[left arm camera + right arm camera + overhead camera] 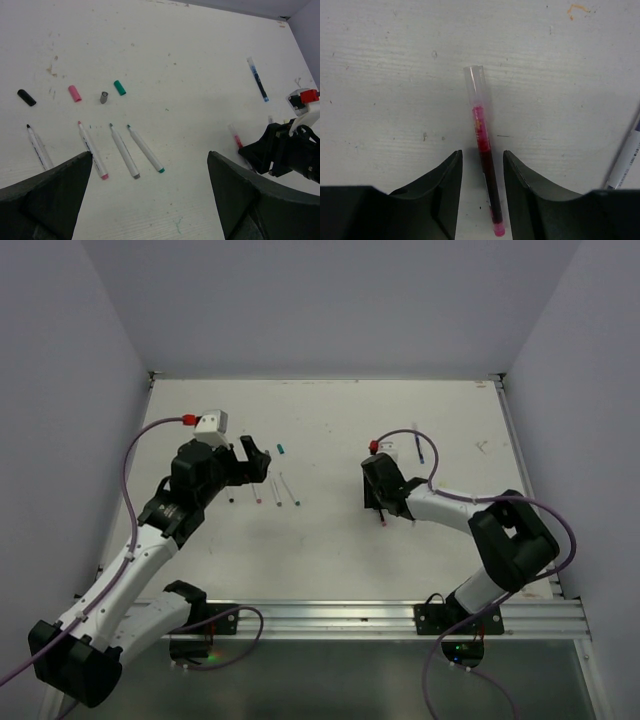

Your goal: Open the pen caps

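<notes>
My left gripper is to open the red pen next by taking hold of the red pen's clear cap (233, 132), and it leaves the body of the pen to my right gripper.
A red pen (484, 150) with a clear cap (474, 80) lies on the table between the jaws of my right gripper (482, 165), which stands open with a gap on each side of the barrel. In the top view that gripper (383, 508) is low over the table at centre right. My left gripper (150, 155) is wide open and holds nothing; it hovers above a row of uncapped white pens with black (37, 147), pink (92, 150), grey (124, 157) and green (145, 149) ends. Beyond them lie loose pen caps: black (26, 97), pink (74, 93), grey (104, 97), green (119, 87).
A blue pen (258, 79) lies farther back on the right. Another white pen (625, 162) shows at the right edge of the right wrist view. The table (330, 560) is walled on three sides, with a metal rail (400, 618) along its near edge.
</notes>
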Available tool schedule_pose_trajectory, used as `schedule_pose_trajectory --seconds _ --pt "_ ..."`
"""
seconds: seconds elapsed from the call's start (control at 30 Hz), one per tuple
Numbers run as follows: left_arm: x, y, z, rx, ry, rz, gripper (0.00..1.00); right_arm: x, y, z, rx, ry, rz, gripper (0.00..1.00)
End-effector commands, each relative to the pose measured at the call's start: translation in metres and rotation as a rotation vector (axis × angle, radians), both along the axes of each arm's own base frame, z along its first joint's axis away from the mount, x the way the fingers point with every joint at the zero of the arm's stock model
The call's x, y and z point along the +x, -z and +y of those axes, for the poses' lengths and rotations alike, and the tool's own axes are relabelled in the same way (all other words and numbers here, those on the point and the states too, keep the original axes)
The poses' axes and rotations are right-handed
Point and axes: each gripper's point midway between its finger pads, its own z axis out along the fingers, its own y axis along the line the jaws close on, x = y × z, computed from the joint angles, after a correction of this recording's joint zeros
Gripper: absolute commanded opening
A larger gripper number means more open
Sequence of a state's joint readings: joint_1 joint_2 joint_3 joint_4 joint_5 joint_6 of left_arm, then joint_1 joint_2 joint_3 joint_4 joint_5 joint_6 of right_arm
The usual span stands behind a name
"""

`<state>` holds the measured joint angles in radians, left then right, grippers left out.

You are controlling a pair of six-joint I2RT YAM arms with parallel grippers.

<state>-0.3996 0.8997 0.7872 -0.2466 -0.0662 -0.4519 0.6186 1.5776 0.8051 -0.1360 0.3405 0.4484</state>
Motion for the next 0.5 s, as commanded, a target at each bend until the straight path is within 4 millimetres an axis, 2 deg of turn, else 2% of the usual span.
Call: schedule_pose_trajectory --seconds 0.0,0.13,0.23,0.27,0.33,0.37,0.43,0.47 --pt "0.004 -0.005 -0.01 -0.033 0.044 -0.031 1.0 -0.002 0.009 0.002 0.006 -0.003 0.038 0.41" --pt "0.003 0.0 -0.021 -0.07 0.087 -0.008 1.0 -0.005 0.018 0.004 -0.014 -0.029 0.084 0.33" --pt "0.003 0.005 -0.03 -0.101 0.119 0.013 1.0 -0.007 0.02 0.01 0.006 -0.06 0.103 0.23" --pt "0.003 0.007 -0.035 -0.118 0.138 0.021 1.0 -0.007 0.019 0.013 0.011 -0.08 0.101 0.14" --pt "0.004 0.009 -0.041 -0.139 0.157 0.031 1.0 -0.008 0.018 0.021 0.037 -0.115 0.103 0.06" --pt "0.005 0.013 -0.045 -0.15 0.169 0.038 1.0 -0.009 0.014 0.028 0.059 -0.141 0.096 0.0" --pt "0.005 0.017 -0.052 -0.181 0.191 0.061 1.0 -0.014 0.006 0.046 0.074 -0.212 0.059 0.0" --pt "0.007 0.022 -0.056 -0.191 0.198 0.076 1.0 -0.013 -0.005 0.054 0.085 -0.233 0.017 0.0"
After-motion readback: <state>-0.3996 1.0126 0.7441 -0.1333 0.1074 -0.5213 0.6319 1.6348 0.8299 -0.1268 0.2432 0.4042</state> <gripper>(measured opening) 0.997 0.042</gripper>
